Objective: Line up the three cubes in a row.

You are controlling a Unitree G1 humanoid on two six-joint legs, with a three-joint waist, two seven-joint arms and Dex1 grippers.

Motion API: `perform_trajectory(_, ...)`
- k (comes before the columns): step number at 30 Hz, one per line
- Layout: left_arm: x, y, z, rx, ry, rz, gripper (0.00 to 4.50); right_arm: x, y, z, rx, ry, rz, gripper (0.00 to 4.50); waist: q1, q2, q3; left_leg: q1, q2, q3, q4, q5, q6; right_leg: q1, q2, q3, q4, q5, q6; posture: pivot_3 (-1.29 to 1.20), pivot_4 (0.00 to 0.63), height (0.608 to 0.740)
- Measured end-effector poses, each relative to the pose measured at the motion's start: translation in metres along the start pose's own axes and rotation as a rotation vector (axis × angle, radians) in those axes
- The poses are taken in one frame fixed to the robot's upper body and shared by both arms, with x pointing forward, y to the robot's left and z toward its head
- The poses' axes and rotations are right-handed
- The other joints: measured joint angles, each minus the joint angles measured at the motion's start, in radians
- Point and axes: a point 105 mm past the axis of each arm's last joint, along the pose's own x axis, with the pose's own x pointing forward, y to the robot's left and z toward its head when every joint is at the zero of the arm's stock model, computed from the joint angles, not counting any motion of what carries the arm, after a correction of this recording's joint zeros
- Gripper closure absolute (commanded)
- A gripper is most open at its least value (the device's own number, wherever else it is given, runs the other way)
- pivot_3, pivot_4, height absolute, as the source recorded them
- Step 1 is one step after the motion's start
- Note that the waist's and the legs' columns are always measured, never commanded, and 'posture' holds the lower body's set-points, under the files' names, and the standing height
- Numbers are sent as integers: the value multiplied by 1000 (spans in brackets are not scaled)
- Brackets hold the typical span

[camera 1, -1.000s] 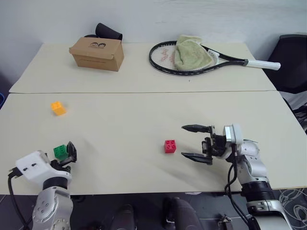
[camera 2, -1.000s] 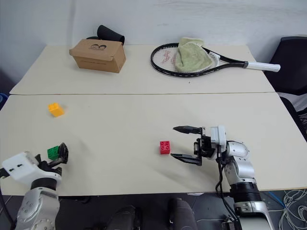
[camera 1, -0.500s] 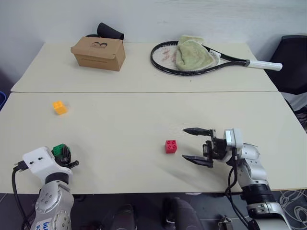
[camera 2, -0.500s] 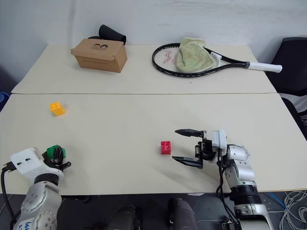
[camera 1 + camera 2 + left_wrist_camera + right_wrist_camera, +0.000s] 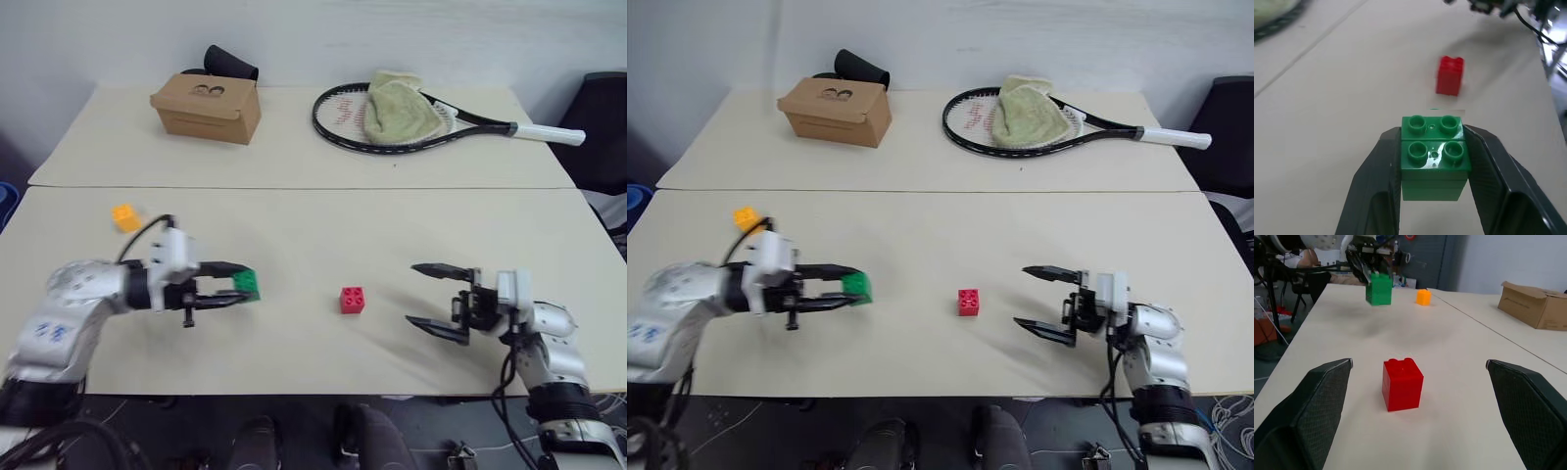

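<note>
I should move the green cube (image 5: 248, 285) with my left gripper about 6 cm toward the red cube (image 5: 352, 300) and about 4 cm down, to the open spot beside the red cube, before I open the gripper, because the green cube is hanging short of the spot.
My left gripper (image 5: 242, 286) is shut on the green cube (image 5: 248, 285), holding it a little above the table (image 5: 294, 225), left of centre. The left wrist view shows both fingers pressed against the sides of the studded green cube (image 5: 1434, 157). The red cube (image 5: 352, 300) sits on the table to its right, between the two grippers. My right gripper (image 5: 414, 294) stands open, to the right of the red cube and apart from it, pointing at it. The yellow-orange cube (image 5: 125, 216) lies at the left, farther back.
A brown cardboard box (image 5: 207, 106) stands at the back left with a black object (image 5: 232, 64) behind it. A tennis racket (image 5: 460, 121) with a green towel (image 5: 397, 106) on it lies at the back right. A black chair (image 5: 607, 127) stands beyond the table's right edge.
My left gripper shut on the green cube at the near left edge, then swung up and to the right with it toward the red cube. The right gripper drew back to the right.
</note>
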Motion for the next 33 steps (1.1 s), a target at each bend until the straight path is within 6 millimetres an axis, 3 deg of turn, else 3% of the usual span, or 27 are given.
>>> perform_trajectory(6,40,2,-26,45,60,-196,3022,-6,20,10,-11,15,12,0,-4,0,0,2,0,2,2,0,-1,-1,4,1,2,0,1,0,150,740)
perform_trajectory(15,65,15,-29,60,-30,-183,3022,14,36,39,-27,0,-18,0,25,0,0,1,-1,-2,10,-4,8,1,-3,2,6,2,3,0,150,740)
perform_trajectory(21,62,18,-33,41,-10,-164,1145,34,25,58,-45,-14,-37,0,22,0,0,-1,0,-3,10,-4,7,0,-2,2,6,1,3,0,150,740)
perform_trajectory(22,60,20,-33,45,-13,-148,914,37,22,60,-43,-16,-41,0,21,0,0,-1,1,-2,10,-3,6,-1,-1,2,6,1,3,0,150,740)
perform_trajectory(24,55,22,-32,49,-10,-126,914,39,20,61,-40,-18,-45,0,20,0,0,-2,1,-2,10,-3,6,-1,0,1,6,1,2,0,150,740)
perform_trajectory(27,25,19,-35,57,12,-49,914,46,15,65,-33,-29,-25,0,-1,-1,0,-2,2,-2,10,-3,6,-2,0,3,6,1,2,0,150,740)
perform_trajectory(33,-61,-21,-51,-88,53,304,914,63,7,71,-30,-89,2,0,-34,-1,1,-1,3,-2,6,-4,7,-3,-3,5,7,0,1,0,150,740)
